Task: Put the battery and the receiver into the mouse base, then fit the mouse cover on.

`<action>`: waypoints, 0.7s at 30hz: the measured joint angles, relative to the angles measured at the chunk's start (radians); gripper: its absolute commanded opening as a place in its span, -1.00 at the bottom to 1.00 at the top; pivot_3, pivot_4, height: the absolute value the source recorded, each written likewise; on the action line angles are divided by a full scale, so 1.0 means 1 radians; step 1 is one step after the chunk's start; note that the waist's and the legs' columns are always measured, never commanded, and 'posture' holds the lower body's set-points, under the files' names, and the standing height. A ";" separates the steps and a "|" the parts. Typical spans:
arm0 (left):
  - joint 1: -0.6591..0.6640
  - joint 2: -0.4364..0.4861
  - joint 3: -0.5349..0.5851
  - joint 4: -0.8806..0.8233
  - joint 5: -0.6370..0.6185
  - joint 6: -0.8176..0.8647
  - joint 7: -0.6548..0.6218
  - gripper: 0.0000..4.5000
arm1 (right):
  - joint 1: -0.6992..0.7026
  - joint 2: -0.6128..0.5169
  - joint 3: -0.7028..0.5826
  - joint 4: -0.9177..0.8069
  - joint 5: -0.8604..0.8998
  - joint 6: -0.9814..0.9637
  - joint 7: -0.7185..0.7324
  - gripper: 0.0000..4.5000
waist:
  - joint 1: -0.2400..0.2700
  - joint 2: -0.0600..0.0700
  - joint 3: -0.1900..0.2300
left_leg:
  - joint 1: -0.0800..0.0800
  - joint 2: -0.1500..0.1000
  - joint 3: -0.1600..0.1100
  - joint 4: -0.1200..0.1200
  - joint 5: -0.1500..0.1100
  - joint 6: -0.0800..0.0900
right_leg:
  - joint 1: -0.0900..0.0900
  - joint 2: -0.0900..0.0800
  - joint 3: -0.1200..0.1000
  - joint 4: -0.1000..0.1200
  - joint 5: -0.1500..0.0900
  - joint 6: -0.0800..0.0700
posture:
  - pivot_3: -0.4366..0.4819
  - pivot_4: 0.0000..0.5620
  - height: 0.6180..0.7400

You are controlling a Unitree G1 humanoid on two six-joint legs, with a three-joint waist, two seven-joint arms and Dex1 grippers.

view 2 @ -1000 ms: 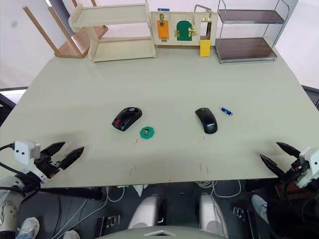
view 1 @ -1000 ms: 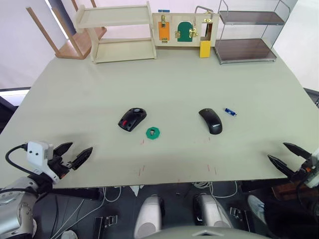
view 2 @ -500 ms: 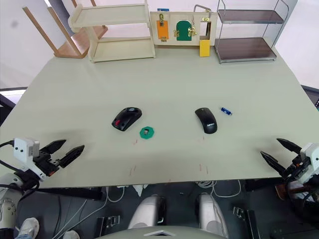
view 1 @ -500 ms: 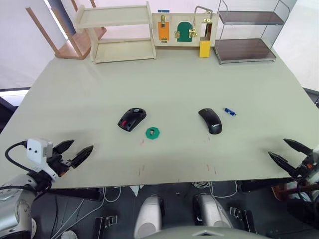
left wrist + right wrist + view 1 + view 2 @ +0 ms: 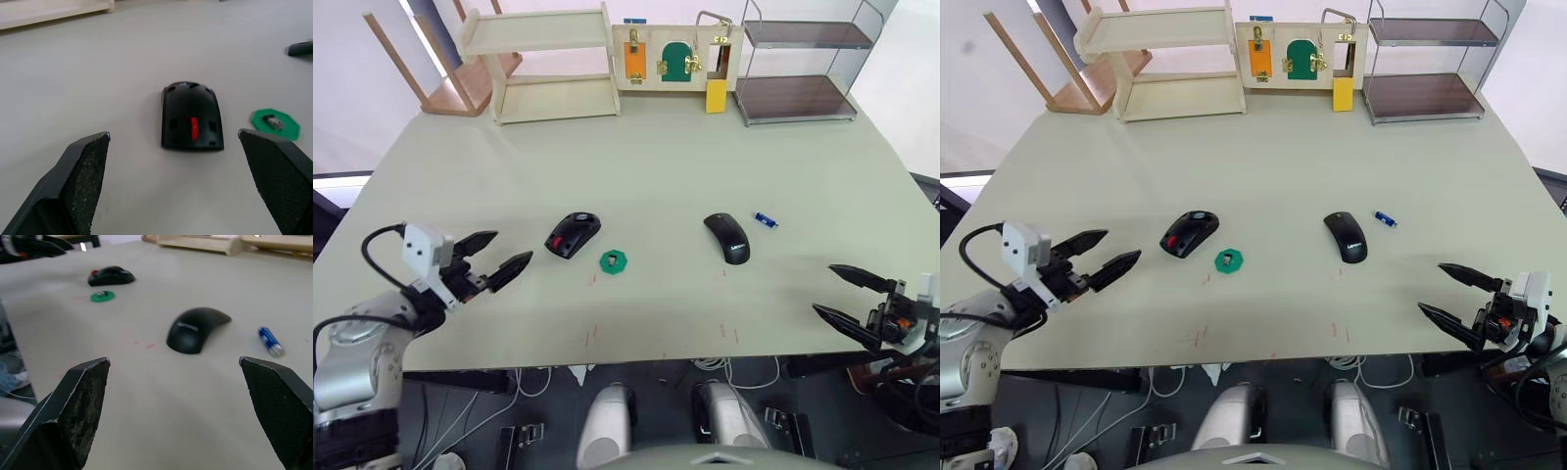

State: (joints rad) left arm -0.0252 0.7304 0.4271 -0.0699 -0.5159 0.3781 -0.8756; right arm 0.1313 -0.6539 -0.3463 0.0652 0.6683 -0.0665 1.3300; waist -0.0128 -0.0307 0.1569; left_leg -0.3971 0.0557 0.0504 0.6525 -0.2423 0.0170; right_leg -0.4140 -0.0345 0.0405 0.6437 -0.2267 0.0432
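Note:
The left gripper grabs the mouse base by its long sides next, and the mouse base's battery bay stays free to take the battery.
The black mouse base (image 5: 573, 234) with its red wheel lies left of the table's centre, also in the left wrist view as the mouse base (image 5: 191, 122). The tiny receiver (image 5: 273, 122) rests on a green disc (image 5: 614, 260) just beside it. The glossy black mouse cover (image 5: 727, 237) lies right of centre, and the blue battery (image 5: 765, 219) sits a little to its right. My left gripper (image 5: 500, 257) is open, a short way left of the mouse base. My right gripper (image 5: 837, 294) is open near the table's front right edge, facing the mouse cover (image 5: 195, 328) and the battery (image 5: 270, 340).
Along the far edge stand a wooden shelf (image 5: 548, 69), a latch board (image 5: 675, 57) with coloured doors and a metal rack (image 5: 798, 69). A wooden chair (image 5: 445, 73) leans at the back left. Small red marks (image 5: 592, 338) dot the table's front.
My left gripper has moved forward and right over the table toward the mouse base. My right gripper has swung inward from off the front right edge. The objects lie as before.

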 measured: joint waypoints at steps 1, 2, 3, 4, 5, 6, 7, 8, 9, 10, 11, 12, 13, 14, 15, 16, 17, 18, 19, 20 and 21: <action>-0.008 0.000 -0.005 -0.002 0.000 0.008 0.005 1.00 | -0.005 0.002 0.003 -0.006 0.001 0.000 0.002 0.98 | -0.001 0.000 0.000 | 0.000 0.000 0.000 0.000 0.000 0.000 | 0.000 0.000 0.000 0.000 0.000 0.000 | -0.05 -0.47 1.00; -0.018 -0.001 -0.008 -0.006 -0.005 0.024 0.013 1.00 | -0.008 0.006 0.006 -0.013 0.004 0.001 0.004 0.98 | -0.001 0.000 0.000 | 0.000 0.000 0.000 0.000 0.000 0.000 | 0.000 0.000 0.000 0.000 0.000 0.000 | -0.05 -0.47 1.00; -0.048 -0.009 -0.014 -0.010 -0.021 0.060 0.032 1.00 | -0.011 0.014 0.009 -0.026 0.009 0.004 0.007 0.98 | 0.001 0.000 0.000 | 0.000 0.000 -0.001 0.000 0.000 0.000 | 0.000 0.001 0.000 0.000 0.000 0.000 | -0.05 -0.47 1.00; -0.069 -0.016 -0.018 -0.020 -0.032 0.082 0.045 1.00 | -0.021 0.021 0.018 -0.036 0.011 0.007 0.011 0.98 | 0.001 0.000 0.000 | 0.000 0.000 -0.001 0.000 0.000 0.000 | 0.000 0.001 -0.001 0.000 0.000 0.000 | -0.05 -0.47 1.00; -0.088 -0.019 -0.030 -0.029 -0.039 0.100 0.055 1.00 | -0.027 0.026 0.020 -0.045 0.012 0.010 0.014 0.98 | 0.002 0.000 0.000 | 0.000 0.000 -0.001 0.000 0.000 0.000 | 0.000 0.001 -0.001 0.000 0.000 0.000 | -0.05 -0.47 1.00; -0.115 -0.025 -0.045 -0.036 -0.043 0.121 0.071 1.00 | -0.034 0.028 0.023 -0.049 0.013 0.012 0.016 0.98 | 0.003 0.000 0.000 | 0.000 0.000 -0.001 0.000 0.000 0.000 | 0.001 0.001 0.000 0.000 0.000 0.000 | -0.05 -0.47 1.00; -0.123 -0.029 -0.048 -0.038 -0.044 0.128 0.076 1.00 | -0.036 0.028 0.024 -0.049 0.013 0.012 0.016 0.98 | 0.004 0.000 0.000 | 0.000 -0.001 -0.001 0.001 0.000 0.000 | 0.001 0.001 0.000 0.000 0.000 0.000 | -0.05 -0.47 1.00; -0.150 -0.041 -0.062 -0.034 -0.044 0.159 0.110 1.00 | -0.039 0.030 0.024 -0.047 0.014 0.012 0.017 0.98 | 0.003 0.000 0.000 | 0.000 -0.001 -0.001 0.001 0.000 0.000 | 0.001 0.001 0.000 0.000 0.000 0.000 | -0.05 -0.47 1.00; -0.159 -0.044 -0.070 -0.033 -0.041 0.164 0.120 1.00 | -0.040 0.031 0.024 -0.047 0.013 0.012 0.017 0.98 | 0.003 0.000 0.000 | 0.000 -0.001 -0.001 0.000 0.000 0.000 | 0.001 0.001 0.000 0.000 0.000 0.000 | -0.05 -0.47 1.00; -0.171 -0.050 -0.080 -0.034 -0.039 0.172 0.129 1.00 | -0.042 0.031 0.024 -0.047 0.013 0.012 0.017 0.98 | 0.003 0.000 0.000 | 0.000 -0.001 -0.001 0.000 0.000 0.000 | 0.001 0.001 0.000 0.000 0.000 0.001 | -0.05 -0.47 1.00; -0.186 -0.058 -0.095 -0.036 -0.037 0.184 0.142 1.00 | -0.047 0.033 0.024 -0.046 0.013 0.012 0.017 0.98 | 0.003 0.000 0.000 | 0.000 -0.001 -0.001 0.000 0.000 0.000 | 0.001 0.001 0.000 0.000 0.001 0.001 | -0.05 -0.47 1.00; -0.197 -0.062 -0.115 -0.038 -0.035 0.193 0.155 1.00 | -0.054 0.033 0.023 -0.045 0.013 0.011 0.017 0.98 | 0.003 0.000 0.000 | 0.000 -0.001 -0.001 0.001 0.000 0.000 | 0.001 0.001 0.000 0.000 0.001 0.001 | -0.05 -0.47 1.00; -0.199 -0.063 -0.118 -0.038 -0.034 0.195 0.157 1.00 | -0.054 0.033 0.023 -0.045 0.013 0.011 0.018 0.98 | 0.003 0.000 0.000 | 0.000 -0.001 -0.001 0.001 0.000 0.000 | 0.001 0.001 0.000 0.000 0.001 0.001 | -0.05 -0.47 1.00; -0.205 -0.069 -0.127 -0.039 -0.033 0.202 0.163 1.00 | -0.056 0.034 0.023 -0.044 0.013 0.011 0.018 0.98 | 0.003 0.000 0.000 | 0.000 -0.001 -0.001 0.001 0.000 0.000 | 0.001 0.001 0.000 0.000 0.001 0.001 | -0.05 -0.47 1.00; -0.205 -0.071 -0.133 -0.039 -0.033 0.206 0.165 1.00 | -0.056 0.034 0.023 -0.043 0.013 0.011 0.018 0.98 | 0.000 0.000 0.000 | 0.000 -0.001 -0.001 0.000 0.000 0.000 | 0.000 0.001 0.000 0.000 0.001 0.001 | -0.05 -0.47 1.00; -0.211 -0.070 -0.146 -0.040 -0.022 0.216 0.179 1.00 | -0.055 0.034 0.023 -0.039 0.012 0.009 0.019 0.98 | 0.000 0.000 0.000 | 0.000 -0.001 -0.002 0.000 0.000 0.000 | 0.000 0.001 0.000 0.000 0.001 0.001 | -0.05 -0.47 1.00; -0.224 -0.069 -0.174 -0.045 -0.006 0.234 0.201 1.00 | -0.056 0.037 0.023 -0.030 0.012 0.008 0.021 0.98 | 0.001 0.000 0.000 | 0.000 -0.001 -0.002 0.000 0.000 0.000 | 0.001 0.001 0.000 0.001 0.001 0.001 | -0.05 -0.47 1.00; -0.241 -0.065 -0.208 -0.049 0.018 0.256 0.219 1.00 | -0.056 0.039 0.023 -0.023 0.012 0.005 0.025 0.98 | 0.002 0.000 0.000 | 0.000 -0.001 -0.002 0.001 0.000 0.000 | 0.001 0.001 0.000 0.001 0.001 0.001 | -0.05 -0.47 1.00; -0.254 -0.054 -0.236 -0.050 0.037 0.273 0.228 1.00 | -0.058 0.040 0.023 -0.021 0.012 -0.001 0.028 0.98 | 0.002 0.000 0.000 | 0.000 -0.001 -0.002 0.001 0.000 0.000 | 0.001 0.001 0.000 0.001 0.001 0.001 | -0.05 -0.47 1.00; -0.257 -0.047 -0.249 -0.049 0.051 0.282 0.230 1.00 | -0.059 0.040 0.023 -0.019 0.012 -0.003 0.033 0.98 | 0.002 0.000 0.000 | 0.000 -0.001 -0.002 0.001 0.000 0.000 | 0.001 0.001 0.000 0.001 0.001 0.001 | -0.05 -0.47 1.00; -0.260 -0.044 -0.254 -0.048 0.057 0.287 0.230 1.00 | -0.059 0.040 0.023 -0.018 0.012 -0.003 0.034 0.98 | 0.002 0.000 0.000 | 0.000 -0.001 -0.002 0.001 0.000 0.000 | 0.001 0.001 0.000 0.001 0.001 0.001 | -0.05 -0.47 1.00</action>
State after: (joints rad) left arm -0.2855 0.6859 0.1732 -0.1179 -0.4588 0.6650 -0.6453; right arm 0.0725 -0.6135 -0.3237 0.0472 0.6800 -0.0693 1.3642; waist -0.0111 -0.0307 0.1570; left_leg -0.3973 0.0545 0.0486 0.6532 -0.2422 0.0169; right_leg -0.4135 -0.0332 0.0403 0.6447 -0.2260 0.0442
